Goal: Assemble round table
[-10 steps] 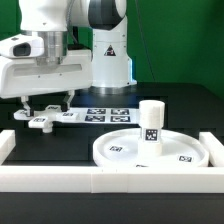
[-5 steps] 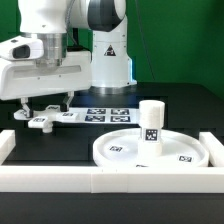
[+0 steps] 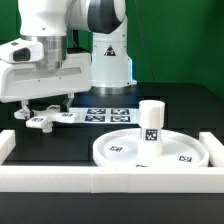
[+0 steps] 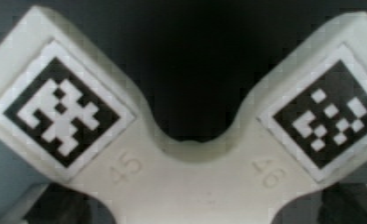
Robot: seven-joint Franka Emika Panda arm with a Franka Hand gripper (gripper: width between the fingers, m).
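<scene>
My gripper should close now. Closing now would hold the cross-shaped foot. My fingers reach down around the middle of the foot.
The cross-shaped foot (image 3: 42, 121) lies flat on the black table at the exterior view's left. My gripper (image 3: 44, 108) hangs right over it, fingers spread, one on each side of its hub, open. In the wrist view the foot (image 4: 183, 160) fills the picture: two arms with square tags fork away from the hub. My fingertips show dark in the lower corners there. The round disc (image 3: 115, 150) lies flat at the front middle. The short cylindrical leg (image 3: 151, 123) stands upright on it, at about its centre.
The marker board (image 3: 108, 115) lies behind the disc, next to the foot. A long white border rail (image 3: 110, 181) runs along the front, with raised ends at left (image 3: 5, 143) and right (image 3: 215, 145). The arm's base (image 3: 110, 60) stands behind.
My hand has sunk very slightly toward the foot. The disc, leg and foot have not moved.
</scene>
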